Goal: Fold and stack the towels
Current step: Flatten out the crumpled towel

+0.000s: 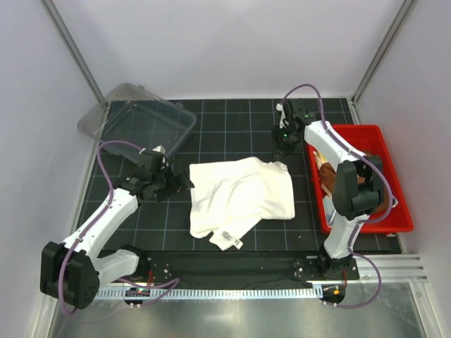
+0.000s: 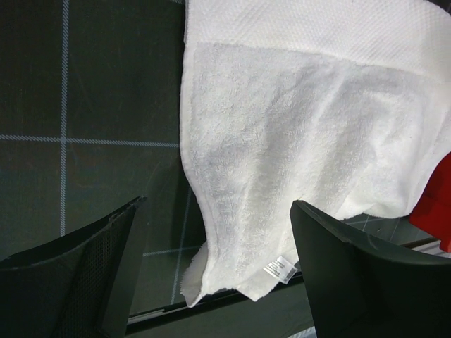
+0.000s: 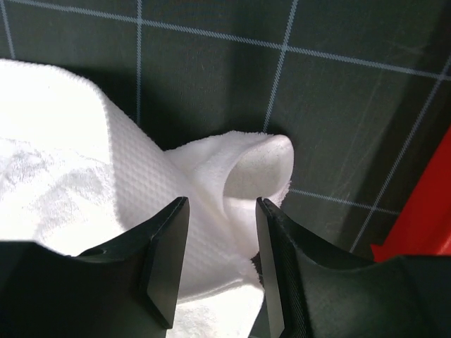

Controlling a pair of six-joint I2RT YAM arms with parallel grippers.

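The robot's right gripper next needs to pinch the far corner of the cream-white towel (image 1: 243, 193) beside the red bin, so that the towel can be spread and folded.
A large cream-white towel (image 1: 243, 193) lies loosely folded on the black gridded mat, its label (image 1: 231, 238) at the near edge. My left gripper (image 1: 184, 183) hovers just off the towel's left edge, open, with the towel (image 2: 296, 127) seen between and beyond its fingers (image 2: 338, 267). My right gripper (image 1: 284, 153) is at the towel's far right corner. Its jaws stand apart on either side of a raised, rolled fold of the towel (image 3: 246, 169) without pinching it. A rust-brown towel (image 1: 328, 176) lies in the red bin (image 1: 366, 132), partly hidden by the right arm.
The red bin stands at the right edge of the mat, close beside the right gripper (image 3: 222, 204); its wall (image 3: 430, 211) shows in the right wrist view. A clear plastic tub (image 1: 141, 120) sits at the back left. White walls close in the workspace.
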